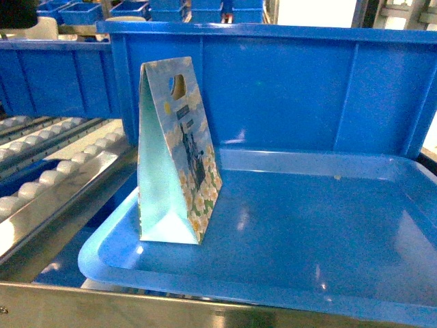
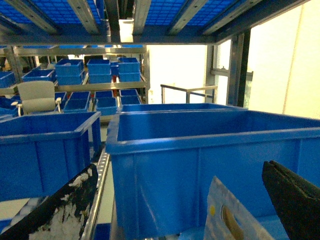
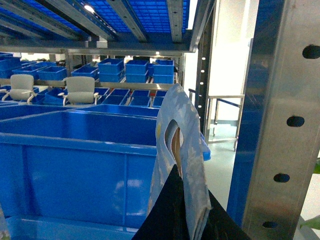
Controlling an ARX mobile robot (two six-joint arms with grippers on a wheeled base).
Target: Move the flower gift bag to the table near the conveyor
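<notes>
The left gripper pinches the pale blue gift bag by its thin top edge (image 1: 166,64) next. The bag is wide at its base (image 1: 172,229) and narrows toward the top.
A flower gift bag (image 1: 179,154), pale blue with white daisies and a cut-out handle, stands upright at the left of a blue tray (image 1: 328,273). Only a dark tip of my left gripper shows in the head view, in the top left corner. In the left wrist view my left gripper (image 2: 175,212) is open, its fingers (image 2: 55,215) far apart, and this bag's top (image 2: 232,220) pokes up between them, nearer the right finger. In the right wrist view my right gripper (image 3: 192,205) is shut on the upper part of a flower gift bag (image 3: 180,130), held upright. The conveyor (image 1: 48,174), a steel frame with white rollers, runs along the left. The table is out of view.
A large blue bin (image 1: 287,82) stands right behind the tray. More blue bins (image 2: 45,145) fill the shelves beyond. A perforated steel upright (image 3: 285,125) stands close on the right of the right gripper. A steel rail (image 1: 102,307) crosses in front of the tray.
</notes>
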